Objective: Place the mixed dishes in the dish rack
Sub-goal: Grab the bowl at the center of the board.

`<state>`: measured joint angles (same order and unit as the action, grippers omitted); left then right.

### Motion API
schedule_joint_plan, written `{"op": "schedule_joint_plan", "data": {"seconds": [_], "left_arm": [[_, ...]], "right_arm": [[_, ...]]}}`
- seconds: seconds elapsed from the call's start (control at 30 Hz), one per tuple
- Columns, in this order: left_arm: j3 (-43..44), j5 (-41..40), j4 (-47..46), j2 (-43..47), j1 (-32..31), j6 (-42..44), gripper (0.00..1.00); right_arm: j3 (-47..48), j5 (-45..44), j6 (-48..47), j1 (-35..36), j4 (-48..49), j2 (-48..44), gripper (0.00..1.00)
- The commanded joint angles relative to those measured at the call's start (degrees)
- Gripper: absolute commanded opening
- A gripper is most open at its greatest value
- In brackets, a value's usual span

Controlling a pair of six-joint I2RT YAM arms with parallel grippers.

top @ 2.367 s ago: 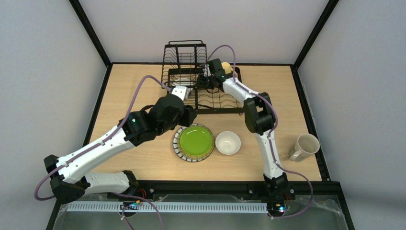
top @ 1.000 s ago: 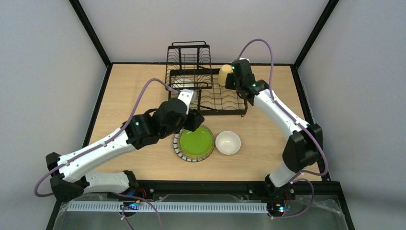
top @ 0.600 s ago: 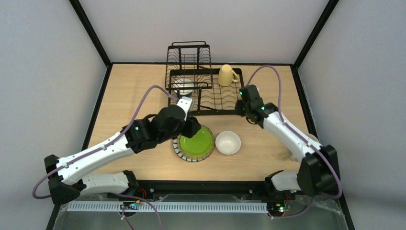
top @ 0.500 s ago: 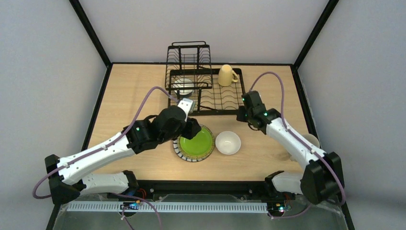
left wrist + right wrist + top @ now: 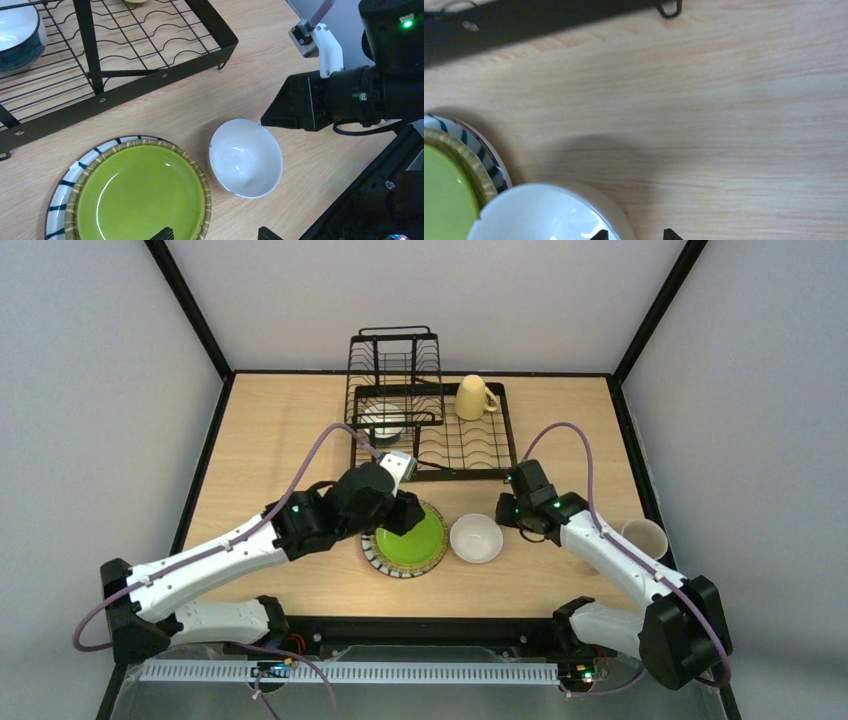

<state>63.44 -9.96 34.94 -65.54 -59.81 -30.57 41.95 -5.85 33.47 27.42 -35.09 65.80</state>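
I would leave the white bowl on the tabletop if I lifted now, because my right gripper's fingers are wide apart across the white bowl's rim (image 5: 500,529) (image 5: 617,231).
The green plate (image 5: 408,538) lies stacked on a blue-and-white striped plate, and the white bowl (image 5: 476,538) sits just right of it. My left gripper (image 5: 405,513) (image 5: 213,234) hovers open over the plate's right edge. My right gripper (image 5: 505,511) (image 5: 635,235) is open at the white bowl's (image 5: 539,215) right rim, one fingertip over the inside and one outside. The yellow mug (image 5: 472,397) stands upside down in the dish rack (image 5: 455,474), and the blue-outside bowl (image 5: 383,423) (image 5: 17,35) lies in its left part. The cream mug (image 5: 645,536) stands at the right.
The rack's black front bar (image 5: 150,82) (image 5: 524,22) runs just beyond the plate (image 5: 135,195) and bowl (image 5: 245,157). The right arm's forearm crosses the table between the bowl and the cream mug. Black frame rails edge the table.
My right gripper swung from the rack toward the front to the white bowl, opening. The left gripper shifted slightly right over the plate.
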Motion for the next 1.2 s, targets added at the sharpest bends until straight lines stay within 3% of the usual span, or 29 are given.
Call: {"op": "schedule_joint_plan", "data": {"seconds": [0.0,0.37,0.53,0.7,0.83,1.17], "left_arm": [[-1.3,1.1,-0.9,-1.0,-0.4,1.1,0.97],[-1.2,1.5,-1.6,-2.9,-0.4,1.9,0.98],[-1.1,1.4,-1.6,-3.2,-0.4,2.3,0.98],[-1.2,1.0,-1.4,-3.0,-0.4,2.3,0.98],[-1.1,0.7,-1.3,-2.7,-0.4,2.4,0.98],[0.6,1.4,-1.0,-2.1,-0.3,2.0,0.98]], "right_arm": [[-2.9,1.8,2.3,1.3,-0.4,-1.5,0.63],[-6.8,3.2,3.7,1.9,3.6,1.1,0.61],[-7.5,3.6,3.6,1.9,5.4,3.7,0.47],[-7.2,3.5,3.6,1.9,6.0,5.3,0.18],[-6.2,3.4,3.7,1.9,4.9,5.1,0.01],[1.6,2.7,3.1,2.0,-1.9,0.4,0.00]]}}
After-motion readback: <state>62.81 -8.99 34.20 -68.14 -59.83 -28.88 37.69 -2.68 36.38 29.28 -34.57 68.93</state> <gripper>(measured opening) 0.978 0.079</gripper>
